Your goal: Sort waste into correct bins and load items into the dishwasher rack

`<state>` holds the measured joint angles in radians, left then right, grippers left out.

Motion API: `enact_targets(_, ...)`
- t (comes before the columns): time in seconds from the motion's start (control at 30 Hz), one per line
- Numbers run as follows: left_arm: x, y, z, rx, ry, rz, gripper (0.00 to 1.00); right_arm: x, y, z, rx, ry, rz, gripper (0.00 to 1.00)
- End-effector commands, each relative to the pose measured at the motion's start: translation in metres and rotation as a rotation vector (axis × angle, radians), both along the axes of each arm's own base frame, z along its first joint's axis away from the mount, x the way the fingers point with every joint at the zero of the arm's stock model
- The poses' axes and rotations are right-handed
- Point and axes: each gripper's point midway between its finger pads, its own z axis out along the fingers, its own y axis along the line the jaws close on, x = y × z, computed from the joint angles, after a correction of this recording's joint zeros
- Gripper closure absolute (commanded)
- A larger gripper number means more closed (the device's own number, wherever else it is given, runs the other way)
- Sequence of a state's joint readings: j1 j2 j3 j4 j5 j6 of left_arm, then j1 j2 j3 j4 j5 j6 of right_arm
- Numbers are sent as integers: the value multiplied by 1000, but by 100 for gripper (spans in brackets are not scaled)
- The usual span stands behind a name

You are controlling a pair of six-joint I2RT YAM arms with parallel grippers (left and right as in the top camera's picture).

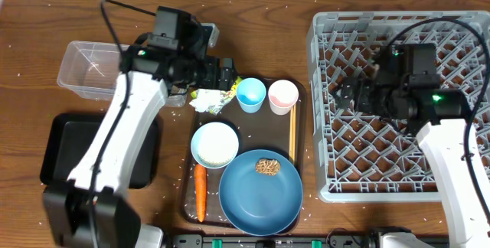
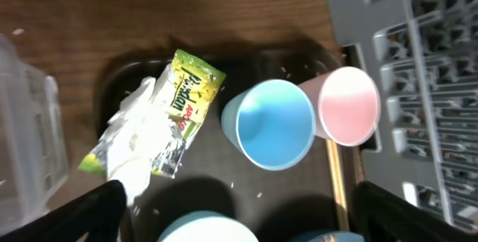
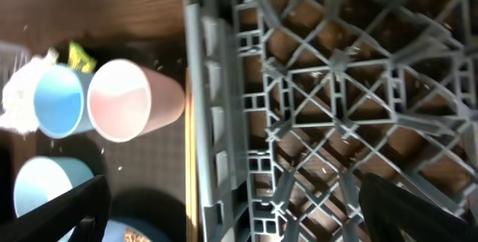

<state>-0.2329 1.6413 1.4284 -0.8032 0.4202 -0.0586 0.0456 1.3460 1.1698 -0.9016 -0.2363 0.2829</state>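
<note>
I should grab the light-blue cup by its rim [image 1: 238, 94] with my left gripper next. The cup's body then stays free for the handover to my right gripper and for loading into the rack [image 1: 398, 164].
The crumpled paper with yellow-green wrapper [image 1: 210, 101] [image 2: 142, 134] lies at the back left of the brown tray [image 1: 253, 129]. My left gripper [image 1: 227, 76] [image 2: 239, 197] is open and empty above it. Beside it stand the light-blue cup [image 1: 250, 93] [image 2: 275, 122] and the pink cup [image 1: 282, 95] [image 3: 123, 100]. The chopsticks [image 1: 292, 129], white bowl [image 1: 214, 144], blue plate [image 1: 260, 194] with brown lump [image 1: 267, 167], and carrot [image 1: 200, 193] are on the tray. My right gripper [image 1: 344, 93] [image 3: 239, 197] is open over the grey rack's [image 1: 398, 164] left side.
The clear tub [image 1: 88, 70] stands at the back left. The black tray [image 1: 61, 148] lies in front of it. White specks are scattered over the wooden table and the brown tray.
</note>
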Motion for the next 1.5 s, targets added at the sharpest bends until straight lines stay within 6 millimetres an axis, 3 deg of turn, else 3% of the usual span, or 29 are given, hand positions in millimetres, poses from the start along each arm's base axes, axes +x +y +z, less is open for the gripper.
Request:
enact_targets(0.0,3,-23,-21,-8,51,-43,8,4,-6,6,35,2,-67,1)
enact_targets(0.07,6,-34,-42,27,72,-64,17,3,-9,6,38,8,-80,1)
enact_targets(0.2,11,-35,-80,162,94,-60,33,1,-10,4,37,20,-83,1)
enact_targets(0.3,12,-44,-103,178,123,-78,41,-1,-11,3,29,30,-86,1)
enact_targets(0.37,13,-46,-115,187,137,-82,52,-1,-11,3,29,30,-86,1)
enact_targets(0.5,14,-46,-130,192,165,-74,70,-2,-11,2,29,35,-86,1)
enact_targets(0.57,13,-45,-132,195,172,-74,94,-3,-11,1,29,41,-86,1)
enact_targets(0.63,11,-45,-128,195,172,-74,94,-4,-11,1,28,45,-86,1)
enact_targets(0.8,9,-38,-85,173,117,-58,94,-6,-12,0,9,43,-56,1)
enact_targets(0.93,3,-25,-33,140,31,-27,94,-5,-8,2,13,29,-21,1)
enact_targets(1.0,0,-23,-4,86,-21,-25,94,-2,7,9,65,-15,80,1)
enact_targets(1.07,-8,-31,26,-17,-76,-81,94,-1,36,26,181,-99,261,2)
enact_targets(1.2,-36,-57,87,-272,-189,-300,94,-22,97,89,501,-361,673,5)
enact_targets(1.3,-59,-70,122,-428,-254,-442,94,-35,113,126,655,-502,830,6)
enact_targets(1.47,-87,-86,155,-627,-283,-611,94,-50,129,154,772,-593,973,8)
